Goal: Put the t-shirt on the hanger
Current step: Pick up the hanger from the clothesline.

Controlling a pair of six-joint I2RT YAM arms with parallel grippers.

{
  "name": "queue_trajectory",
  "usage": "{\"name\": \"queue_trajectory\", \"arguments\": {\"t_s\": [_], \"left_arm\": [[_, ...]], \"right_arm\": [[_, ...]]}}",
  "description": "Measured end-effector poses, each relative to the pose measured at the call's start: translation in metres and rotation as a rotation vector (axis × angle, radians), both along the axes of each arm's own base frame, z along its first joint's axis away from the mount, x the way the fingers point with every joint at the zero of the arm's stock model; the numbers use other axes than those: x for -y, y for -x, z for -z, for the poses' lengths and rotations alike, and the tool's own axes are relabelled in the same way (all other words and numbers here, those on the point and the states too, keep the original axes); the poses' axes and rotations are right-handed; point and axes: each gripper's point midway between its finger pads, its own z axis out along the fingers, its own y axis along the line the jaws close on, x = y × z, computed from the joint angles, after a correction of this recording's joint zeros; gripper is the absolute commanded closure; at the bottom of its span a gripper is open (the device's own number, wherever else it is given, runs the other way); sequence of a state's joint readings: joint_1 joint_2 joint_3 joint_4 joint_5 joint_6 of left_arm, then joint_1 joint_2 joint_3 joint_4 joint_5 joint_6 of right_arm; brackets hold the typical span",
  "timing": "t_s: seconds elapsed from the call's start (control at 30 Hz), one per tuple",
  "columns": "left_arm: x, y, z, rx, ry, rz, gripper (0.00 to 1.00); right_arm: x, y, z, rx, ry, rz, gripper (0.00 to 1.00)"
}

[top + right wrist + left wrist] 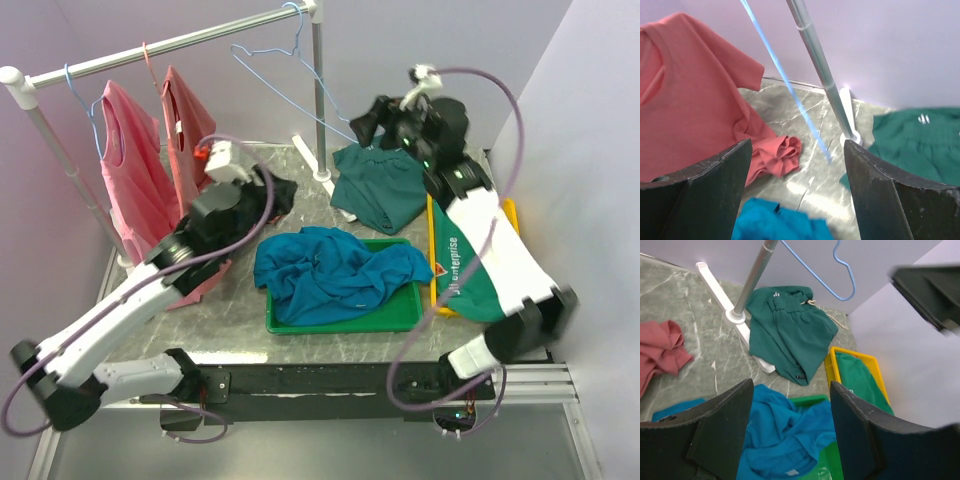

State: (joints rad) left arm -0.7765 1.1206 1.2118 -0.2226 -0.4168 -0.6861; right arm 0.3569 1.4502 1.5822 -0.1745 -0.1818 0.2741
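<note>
My right gripper reaches the light-blue wire hanger (pixel 285 65) next and grabs its sloping side near the lower corner, leaving the hanger's opposite end free to insert into the t-shirt.
The teal-blue t-shirt (pixel 335 270) lies crumpled on a green tray (pixel 340 325) mid-table. The light-blue wire hanger (pixel 285 65) hangs empty at the right end of the rack rail. My left gripper (pixel 275 195) is open and empty above the table, left of the shirt; the left wrist view (pixel 790 390) shows the t-shirt (pixel 785 435) below the spread fingers and the hanger (pixel 825 280) beyond. My right gripper (pixel 365 120) is open and empty, raised beside the hanger's lower corner. In the right wrist view (pixel 797 150) the hanger wire (pixel 785 85) ends between the fingers, untouched.
The rack's upright pole (pixel 320 100) stands just left of my right gripper. A dark green garment with a drawstring waist (pixel 380 185) lies at its foot. A green printed shirt (pixel 460 270) fills a yellow tray (pixel 512 210) on the right. Pink tops (pixel 130 170) hang at the rack's left end.
</note>
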Motion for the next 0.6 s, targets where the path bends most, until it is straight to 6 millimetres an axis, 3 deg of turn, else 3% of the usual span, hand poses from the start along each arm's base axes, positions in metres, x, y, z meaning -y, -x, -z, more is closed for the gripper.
{"name": "queue_trajectory", "arguments": {"t_s": [0.13, 0.23, 0.37, 0.5, 0.6], "left_arm": [[-0.02, 0.021, -0.018, 0.032, 0.04, 0.002, 0.33], [-0.028, 0.03, -0.032, 0.063, 0.067, 0.004, 0.32], [-0.03, 0.032, -0.033, 0.069, 0.051, 0.008, 0.33], [-0.027, 0.03, -0.026, 0.054, 0.025, 0.016, 0.33], [-0.027, 0.031, -0.022, 0.047, 0.009, 0.023, 0.34]], "right_arm": [[-0.022, -0.045, 0.02, -0.011, 0.06, -0.063, 0.18], [-0.033, -0.067, 0.051, -0.051, 0.105, -0.089, 0.2], [-0.039, -0.073, 0.075, -0.092, 0.136, -0.111, 0.23], [-0.047, -0.069, 0.065, -0.04, 0.154, -0.109, 0.25], [-0.068, -0.06, 0.057, 0.005, 0.178, -0.133, 0.26]]}}
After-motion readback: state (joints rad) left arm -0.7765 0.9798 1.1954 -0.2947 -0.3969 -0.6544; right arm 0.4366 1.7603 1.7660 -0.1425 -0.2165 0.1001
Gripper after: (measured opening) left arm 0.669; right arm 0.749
